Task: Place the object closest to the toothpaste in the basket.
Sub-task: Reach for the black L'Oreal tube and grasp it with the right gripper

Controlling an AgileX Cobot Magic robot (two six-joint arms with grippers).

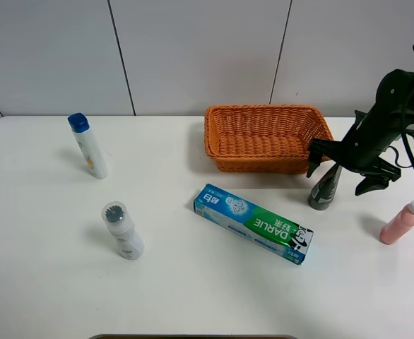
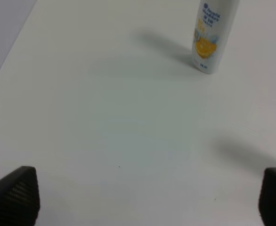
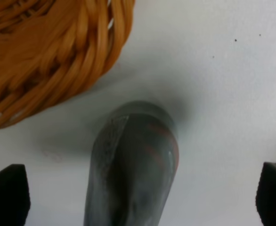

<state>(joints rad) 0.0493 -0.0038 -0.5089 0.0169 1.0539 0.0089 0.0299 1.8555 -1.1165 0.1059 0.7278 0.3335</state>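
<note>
The right gripper grabs the dark grey bottle by its top end (image 1: 333, 174) (image 3: 124, 205) next. Then it places the bottle in the wicker basket.
The toothpaste box (image 1: 253, 222), blue, white and green, lies flat at mid-table. The nearest object, a dark grey bottle (image 1: 325, 189), stands upright to its right, just off the orange wicker basket (image 1: 263, 109). My right gripper (image 1: 342, 171) is open and straddles the bottle's top, one finger on each side, not closed on it. In the right wrist view the grey bottle (image 3: 133, 165) sits between the wide-apart fingertips (image 3: 6, 193), with the basket wall (image 3: 48, 56) just beyond. My left gripper (image 2: 147, 197) is open and empty above bare table; it is out of the exterior view.
A white bottle with a blue cap (image 1: 89, 146) stands at the far left and also shows in the left wrist view (image 2: 211, 33). A white bottle with a grey cap (image 1: 122, 229) stands front left. A pink bottle (image 1: 403, 221) stands at the right edge.
</note>
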